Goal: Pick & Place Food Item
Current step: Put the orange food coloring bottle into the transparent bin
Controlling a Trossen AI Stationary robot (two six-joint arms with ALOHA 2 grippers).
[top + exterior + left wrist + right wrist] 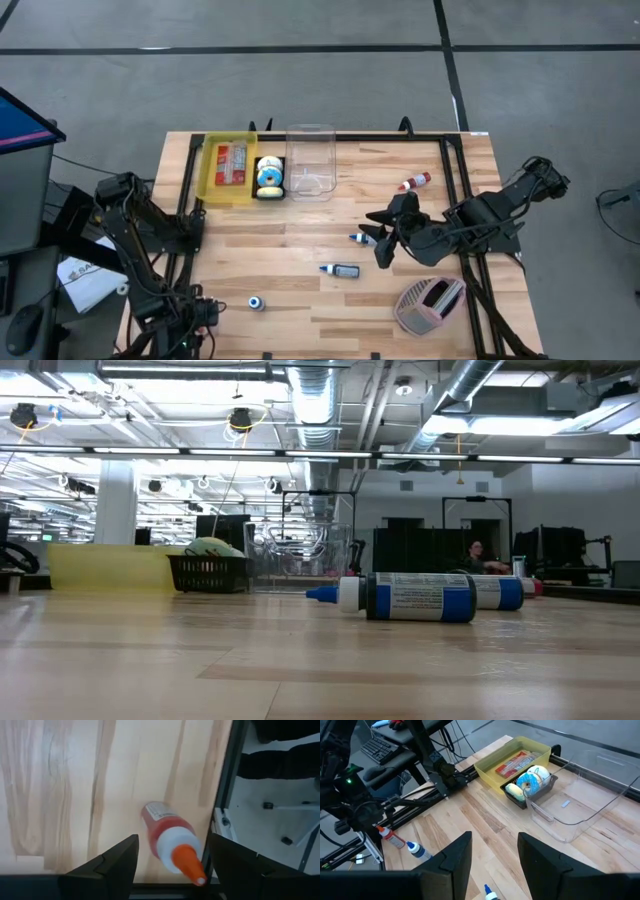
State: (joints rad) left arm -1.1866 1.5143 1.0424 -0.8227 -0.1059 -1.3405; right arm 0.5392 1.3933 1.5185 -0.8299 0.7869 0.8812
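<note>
The left gripper grabs the red bottle by its white neck [177, 842] next, to place it in the clear container.
A red bottle [167, 827] with a white neck and an orange cap stands upright on the wood, close to the table's left rail [225, 785] near the front. My left gripper [172, 837] points down over it, open, one finger on either side of the cap end, apart from it. In the high view that arm [203, 308] hides the bottle; the right wrist view shows the bottle [390, 837]. My right gripper [380, 235] hangs high over the table's right middle, open [494, 837], with nothing between its fingers.
At the far edge stand a yellow bin [215, 185], a black basket [270, 192] of round food items and a clear container [310, 160]. Blue-capped bottles [340, 270] [362, 238] [257, 303] and a second red bottle [413, 182] lie about. A pink basket [430, 300] sits front right.
</note>
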